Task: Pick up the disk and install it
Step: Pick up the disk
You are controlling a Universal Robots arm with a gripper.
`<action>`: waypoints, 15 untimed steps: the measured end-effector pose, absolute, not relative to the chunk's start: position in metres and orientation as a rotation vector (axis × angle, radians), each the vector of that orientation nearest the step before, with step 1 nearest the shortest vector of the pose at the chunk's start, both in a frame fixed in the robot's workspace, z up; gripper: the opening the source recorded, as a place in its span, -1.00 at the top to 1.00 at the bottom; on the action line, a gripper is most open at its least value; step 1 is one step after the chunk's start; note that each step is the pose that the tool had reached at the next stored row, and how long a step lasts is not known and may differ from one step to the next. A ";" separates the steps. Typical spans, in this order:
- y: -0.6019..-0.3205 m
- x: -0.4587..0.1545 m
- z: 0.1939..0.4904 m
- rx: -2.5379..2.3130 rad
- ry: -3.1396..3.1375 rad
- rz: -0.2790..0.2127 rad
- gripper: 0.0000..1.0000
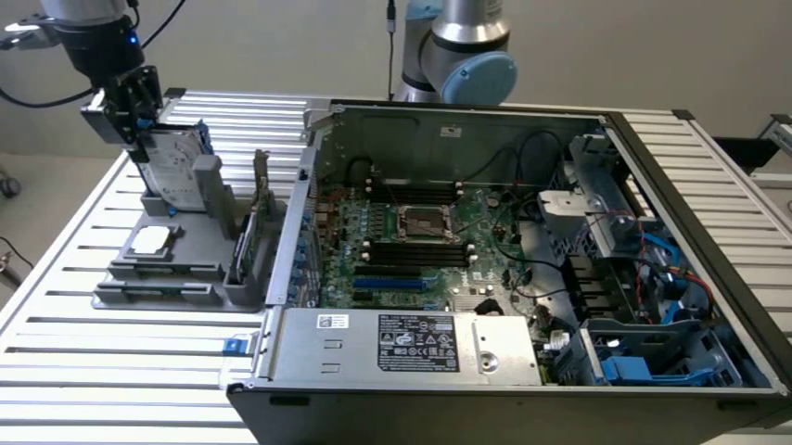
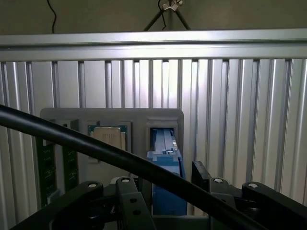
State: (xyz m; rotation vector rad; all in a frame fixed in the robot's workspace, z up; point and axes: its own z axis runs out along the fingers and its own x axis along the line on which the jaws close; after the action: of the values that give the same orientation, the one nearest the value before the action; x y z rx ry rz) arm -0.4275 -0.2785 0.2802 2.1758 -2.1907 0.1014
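Observation:
Next, my gripper grabs the carrier frame's blue end that sticks out of the holder, to install the disk [image 1: 177,165] in the computer's blue drive bay [image 1: 650,357].
The disk [image 1: 177,165] stands on edge in a slot of the grey holder [image 1: 185,273] at the exterior view's left, silver with a blue carrier frame. My gripper [image 1: 136,137] has come down over its upper end. In the wrist view the disk's blue edge [image 2: 168,187] runs between my two black fingers [image 2: 128,199], with a small gap on each side. My gripper [image 2: 165,203] is open and straddles the disk without holding it.
The open computer case [image 1: 693,232] lies at the exterior view's right, with its motherboard, power supply box [image 1: 409,343] and blue drive bay [image 1: 632,366]. The holder also carries a square chip [image 1: 151,241] and upright cards [image 1: 260,190]. A black cable [image 2: 72,140] crosses the wrist view.

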 end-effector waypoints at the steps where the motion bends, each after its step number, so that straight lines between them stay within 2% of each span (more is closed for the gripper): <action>1: -0.279 -0.427 0.280 2.176 -2.191 0.101 -0.08; 12: -0.279 -0.427 0.280 2.176 -2.191 0.101 -0.04; 13: -0.279 -0.427 0.280 2.176 -2.191 0.101 0.11; 15: -0.279 -0.427 0.280 2.176 -2.191 0.101 0.11</action>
State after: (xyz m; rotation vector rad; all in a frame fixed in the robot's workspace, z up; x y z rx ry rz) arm -0.4274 -0.2795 0.2804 2.1759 -2.1906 0.1013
